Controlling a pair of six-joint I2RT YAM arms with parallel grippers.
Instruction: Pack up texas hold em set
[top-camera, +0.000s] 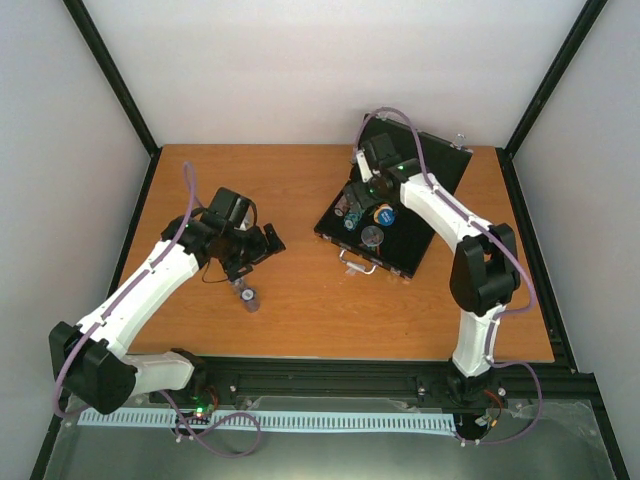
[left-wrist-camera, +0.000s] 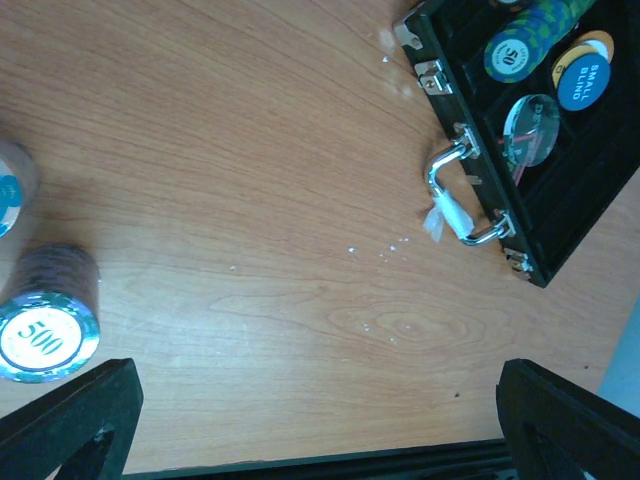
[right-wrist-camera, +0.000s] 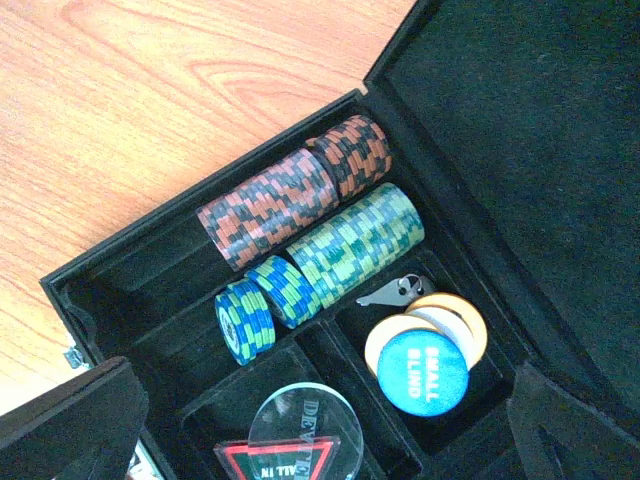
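Note:
The stack of purple poker chips needs its far end free to go into the case's tray, so my left gripper will grab the stack by its rounded sides next.
The black case (top-camera: 398, 262) lies open at the back right, its lid (top-camera: 440, 160) tilted back and its silver handle (left-wrist-camera: 452, 196) facing the front. My right gripper (top-camera: 362, 190) hangs open over the tray. Under it lie rows of red (right-wrist-camera: 290, 200), green (right-wrist-camera: 355, 245) and blue chips (right-wrist-camera: 265, 305), a blue "small blind" disc (right-wrist-camera: 422, 370), a clear round disc (right-wrist-camera: 305, 430) and a triangular token (right-wrist-camera: 290, 462). Two chip stacks (top-camera: 247, 295) stand on the wood left of the case, one marked 500 (left-wrist-camera: 48, 320). My left gripper (top-camera: 262, 243) is open just above and behind them, holding nothing.
A small key (right-wrist-camera: 395, 292) lies in the tray beside the discs. A scrap of white tape (left-wrist-camera: 440, 220) hangs on the handle. A black frame rail (top-camera: 380, 378) runs along the table's near edge, and black posts and white walls close in the sides and back.

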